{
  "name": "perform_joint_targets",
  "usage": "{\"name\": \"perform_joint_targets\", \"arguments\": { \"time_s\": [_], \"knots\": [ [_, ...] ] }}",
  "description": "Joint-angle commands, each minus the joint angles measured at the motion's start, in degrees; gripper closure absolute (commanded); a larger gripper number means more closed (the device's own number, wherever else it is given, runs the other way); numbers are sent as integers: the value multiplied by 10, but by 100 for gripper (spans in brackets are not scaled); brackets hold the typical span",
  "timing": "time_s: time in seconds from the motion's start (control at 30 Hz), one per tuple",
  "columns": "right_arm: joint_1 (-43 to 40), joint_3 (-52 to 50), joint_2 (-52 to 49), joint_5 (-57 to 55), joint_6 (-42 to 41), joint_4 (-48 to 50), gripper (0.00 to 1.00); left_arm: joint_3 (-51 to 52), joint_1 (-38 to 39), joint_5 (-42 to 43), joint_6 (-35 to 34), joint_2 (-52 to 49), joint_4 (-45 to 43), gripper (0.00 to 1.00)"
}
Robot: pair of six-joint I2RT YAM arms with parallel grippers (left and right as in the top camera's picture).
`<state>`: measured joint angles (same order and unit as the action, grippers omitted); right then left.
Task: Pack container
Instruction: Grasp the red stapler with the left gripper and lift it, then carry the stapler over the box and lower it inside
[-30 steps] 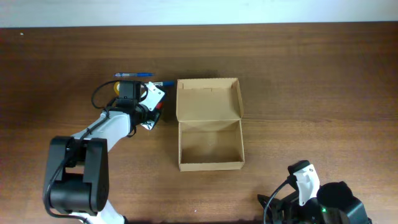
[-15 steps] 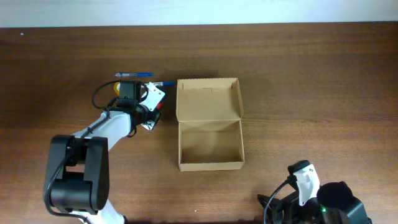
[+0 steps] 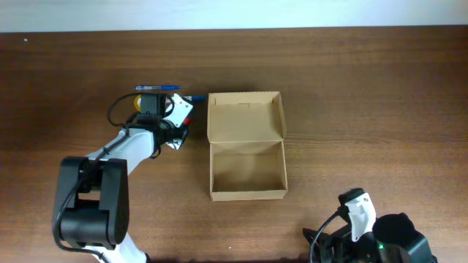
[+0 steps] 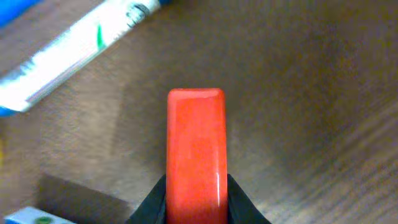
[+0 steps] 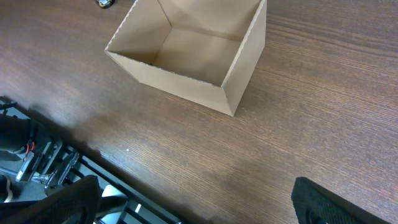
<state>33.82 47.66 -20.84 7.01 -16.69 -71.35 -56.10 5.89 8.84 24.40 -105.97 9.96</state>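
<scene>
The left gripper is shut around the red stapler [image 4: 196,149] just above the wood, so the stapler would come up with the left gripper if it lifted now.
The container [image 3: 247,191] is a plain brown cardboard box in the middle of the table, open and empty, with its lid flap [image 3: 245,115] lying back on the far side. It also shows in the right wrist view [image 5: 186,84]. My left gripper [image 3: 183,120] is just left of the lid flap, shut on a red stapler [image 4: 196,149] close above the wood. A white pen with a blue cap [image 4: 74,50] lies beyond it. My right gripper [image 5: 199,202] is open and empty near the front edge, right of the box.
A blue pen [image 3: 157,88] and a yellow tape roll [image 3: 137,102] lie on the far side of the left gripper. The white pen [image 3: 194,98] lies by the lid's far left corner. The table's front edge and the arm's base rails [image 5: 43,168] are below the right gripper.
My left gripper has shifted slightly toward the far side with the red stapler in it. The box and the right arm have not moved.
</scene>
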Motion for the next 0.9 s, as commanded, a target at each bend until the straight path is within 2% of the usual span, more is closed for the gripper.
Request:
{"name": "perform_joint_targets", "arguments": {
  "time_s": [0.0,0.23,0.37,0.57,0.73,0.87],
  "knots": [
    [5,-2,-3,3,2,2,1,-45,0,-12,-18,44,-3,98],
    [5,-2,-3,3,2,2,1,-77,0,-10,-18,158,6,98],
    [5,-2,-3,3,2,2,1,-77,10,15,-9,227,50,98],
    [5,-2,-3,3,2,2,1,-77,78,53,54,287,123,98],
    [5,-2,-3,3,2,2,1,-77,158,53,107,296,185,98],
    [5,-2,-3,3,2,2,1,-77,200,56,177,295,241,98]
  ]
}}
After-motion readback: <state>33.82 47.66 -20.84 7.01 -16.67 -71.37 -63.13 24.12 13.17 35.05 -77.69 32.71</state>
